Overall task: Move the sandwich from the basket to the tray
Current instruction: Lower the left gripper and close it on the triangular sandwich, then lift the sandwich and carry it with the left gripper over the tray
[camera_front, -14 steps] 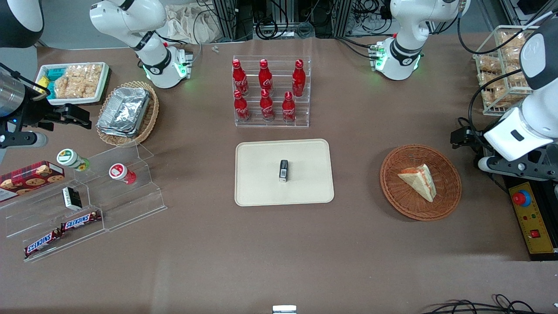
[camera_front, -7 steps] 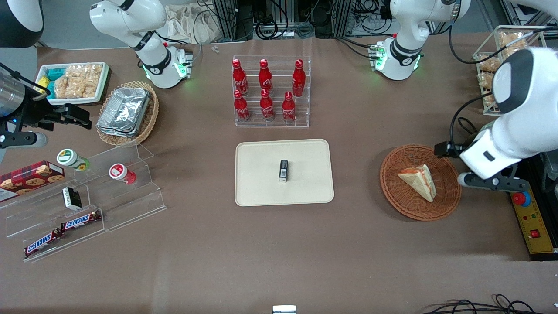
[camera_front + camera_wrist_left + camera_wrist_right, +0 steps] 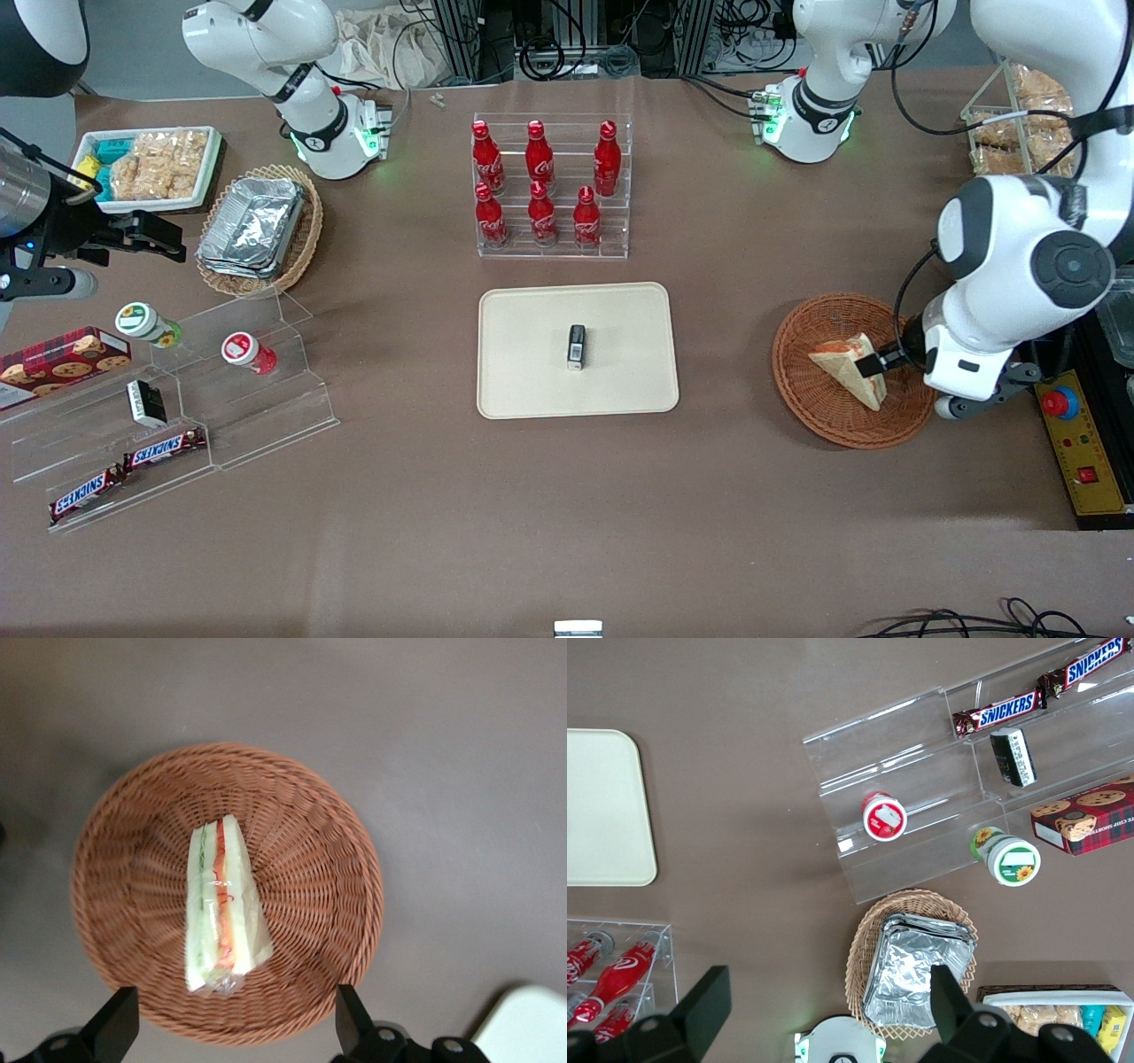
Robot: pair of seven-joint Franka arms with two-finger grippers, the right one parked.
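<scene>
Next, my left gripper needs to grab the sandwich by its wrapped lower end point(image 3: 220, 971). Then I need to bring the sandwich to the cream tray.
The sandwich point(image 3: 849, 368), a pale bread wedge with red and green filling, lies in the round reddish-brown wicker basket point(image 3: 811, 394). My left gripper point(image 3: 874, 363) hovers over the basket, at the side toward the working arm's end of the table. In the left wrist view the sandwich point(image 3: 221, 904) lies wrapped in clear film in the basket point(image 3: 310, 850). The gripper point(image 3: 232, 1028) is open and empty there, with its black fingers point(image 3: 115, 1028) spread wide above the basket's rim. The cream tray point(image 3: 532, 363) lies at the table's middle, with a small black object point(image 3: 576, 346) on it.
An acrylic rack of red bottles point(image 3: 549, 186) stands farther from the front camera than the tray. A yellow box with a red stop button point(image 3: 1076, 439) lies beside the basket. A wire rack of snack packs point(image 3: 1019, 124) stands at the working arm's end.
My left arm has swung in from the working arm's end of the table. The gripper has come from beside the basket to over its rim and the sandwich.
</scene>
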